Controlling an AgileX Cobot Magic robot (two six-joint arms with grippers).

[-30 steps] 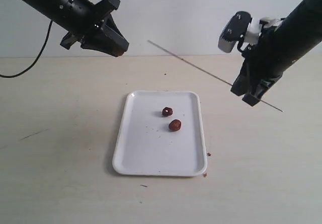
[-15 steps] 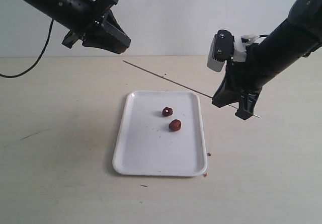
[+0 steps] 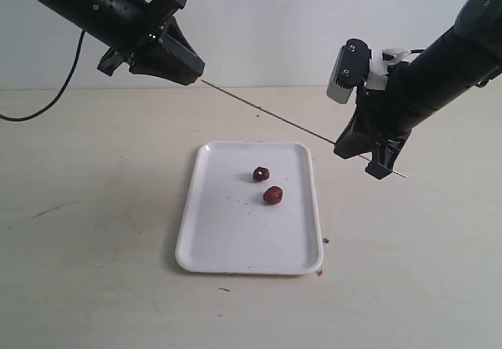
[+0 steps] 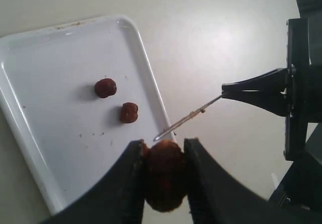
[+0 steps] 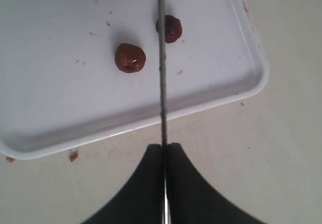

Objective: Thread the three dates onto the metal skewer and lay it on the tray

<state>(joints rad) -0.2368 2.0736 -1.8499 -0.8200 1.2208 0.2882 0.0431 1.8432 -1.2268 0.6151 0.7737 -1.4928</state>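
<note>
I should keep holding the date with my left gripper and first move it about 6 cm toward my right gripper and about 2 cm up, to push it onto the skewer. The skewer's tip [image 3: 203,81] barely touches the near side of the date [image 3: 190,77], so the date would fall if I opened now.
Two dates [image 3: 261,174] [image 3: 273,195] lie on the white tray [image 3: 227,239] in the middle of the table. High at the upper left, my left gripper [image 3: 187,74] is shut on the third date [image 4: 164,173]. My right gripper [image 3: 375,157], at the right, is shut on the metal skewer [image 3: 267,113]. The rod slants up and left across the tray's far corner, and its tip [image 4: 157,138] just meets the held date. In the right wrist view the skewer [image 5: 161,68] runs straight out from between the fingers, above both loose dates [image 5: 130,58] [image 5: 171,28].
Small brown crumbs [image 3: 325,241] lie on the table by the tray's near right corner. A black cable [image 3: 47,102] hangs at the far left. A pale wall rises behind the table.
My right gripper has moved left and turned, carrying the skewer's tip from mid-air up to the date in my left gripper. The left gripper has barely moved.
</note>
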